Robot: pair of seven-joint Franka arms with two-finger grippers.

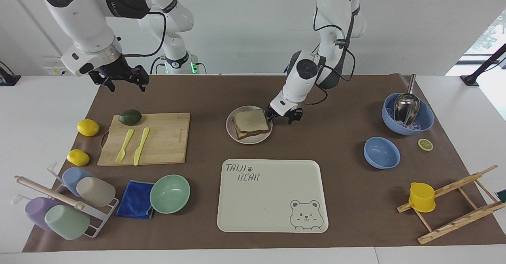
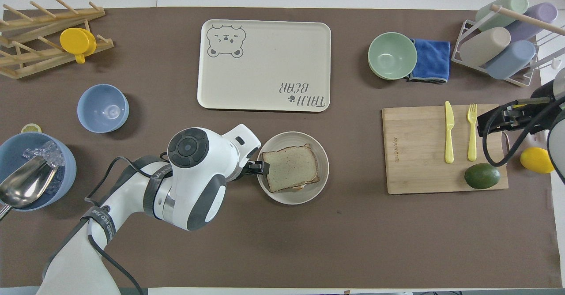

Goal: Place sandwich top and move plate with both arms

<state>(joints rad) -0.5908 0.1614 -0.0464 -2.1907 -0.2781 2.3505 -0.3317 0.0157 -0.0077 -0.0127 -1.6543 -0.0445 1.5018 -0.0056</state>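
The stacked sandwich [image 2: 291, 167] covers the plate's middle. To move the plate, the left gripper grips its bare rim [image 2: 261, 180] beside the crust next.
The sandwich top [image 1: 250, 120], a beige bread slice with a brown crust, lies on a stacked sandwich on the small round plate [image 1: 248, 140]; both also show in the overhead view, the slice [image 2: 291, 166] and the plate [image 2: 289, 198]. My left gripper [image 1: 282, 118] is open and low at the plate's rim toward the left arm's end, one finger beside the bread; in the overhead view its tip [image 2: 258, 168] overlaps the rim. My right gripper [image 1: 121, 81] is open, empty and raised over the cutting board's end [image 2: 499, 119].
A bear-print tray [image 1: 272, 200] lies farther from the robots than the plate. A cutting board [image 1: 166, 137] with avocado, fork and knife, two lemons, a mint bowl [image 1: 170, 193], blue cloth and cup rack lie toward the right arm's end. Two blue bowls [image 1: 381, 152] and a wooden rack lie toward the left arm's end.
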